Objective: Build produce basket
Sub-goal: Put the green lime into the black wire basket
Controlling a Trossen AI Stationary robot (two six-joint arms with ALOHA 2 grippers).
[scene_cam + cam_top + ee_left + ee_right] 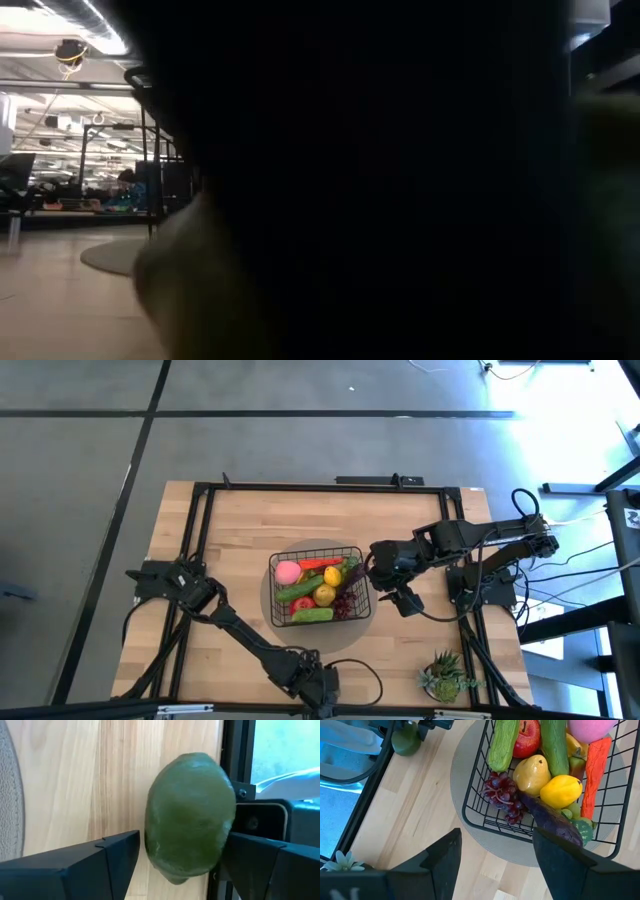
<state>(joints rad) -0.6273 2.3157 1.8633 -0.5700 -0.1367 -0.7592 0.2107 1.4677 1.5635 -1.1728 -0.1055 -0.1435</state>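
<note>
The lime needs to be added to the produce basket, so the robot's left gripper next needs to grab it by its sides near the nubbed end (183, 852).
The black wire basket (318, 586) stands mid-table on a round grey mat. It holds produce: a pink peach (288, 571), a yellow lemon (332, 575), cucumbers (503, 742), dark red grapes (502, 795) and a purple eggplant (551, 820). A green lime-like fruit (190, 815) lies on the wood by the table's near edge. My left gripper (182, 845) is open over it, one finger on each side. My right gripper (495, 845) hangs open above the table, just right of the basket. My left gripper comes at the green fruit from above on a slant, its fingers flanking the fruit's two sides. One finger (260, 860) stands right against the fruit (225, 835). I cannot tell whether it touches. The fruit rests on the table.
Black frame rails (200, 490) run around the tabletop, and one (235, 750) passes right beside the green fruit. A spiky potted plant (443, 675) stands at the near right corner. A dark shape close to the lens blocks most of the low view.
</note>
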